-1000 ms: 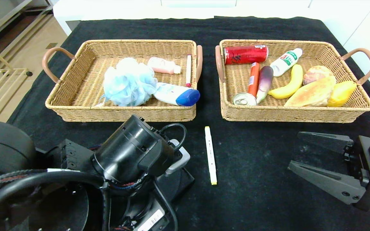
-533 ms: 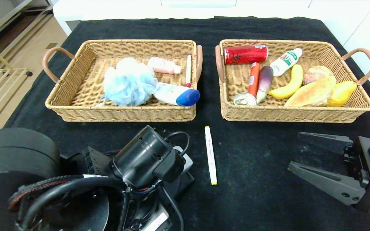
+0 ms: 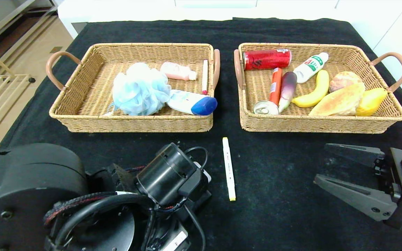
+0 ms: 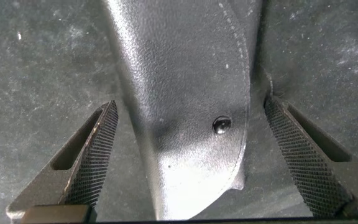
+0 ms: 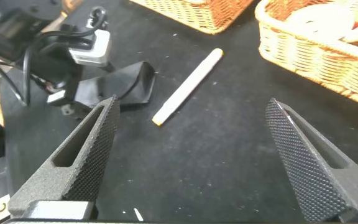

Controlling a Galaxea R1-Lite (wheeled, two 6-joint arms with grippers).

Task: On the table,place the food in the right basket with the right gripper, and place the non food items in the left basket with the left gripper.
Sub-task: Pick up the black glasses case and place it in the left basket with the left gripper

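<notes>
The left gripper's fingers are beside the case's flap (image 4: 191, 106) near its snap (image 4: 222, 124) in the left wrist view, so they would catch the case if they closed now. The left gripper should close.
A black glasses case (image 4: 185, 93) lies on the table (image 3: 277, 209), between the open fingers of my left gripper (image 4: 190, 109), which touch neither side of it. In the head view my left wrist (image 3: 168, 177) hides that gripper. The white marker with yellow tip (image 3: 229, 169) lies just right of that arm. My right gripper (image 3: 321, 164) hovers open and empty at the near right. The left basket (image 3: 82, 120) holds the blue pouf (image 3: 138, 90) and the blue-capped bottle (image 3: 192, 103). The eggplant (image 3: 287, 89) and orange sausage (image 3: 275, 85) lie in the right basket (image 3: 389, 116).
A pink bottle (image 3: 177, 70) and a second marker (image 3: 205, 76) also lie in the left basket. The right basket also holds a red can (image 3: 266, 58), a silver can (image 3: 265, 107), a white bottle (image 3: 310, 67), a banana (image 3: 312, 92), bread (image 3: 339, 101) and a mango (image 3: 371, 101).
My left arm has swung right and toward the near edge, over the glasses case. The right gripper and the marker have stayed put.
</notes>
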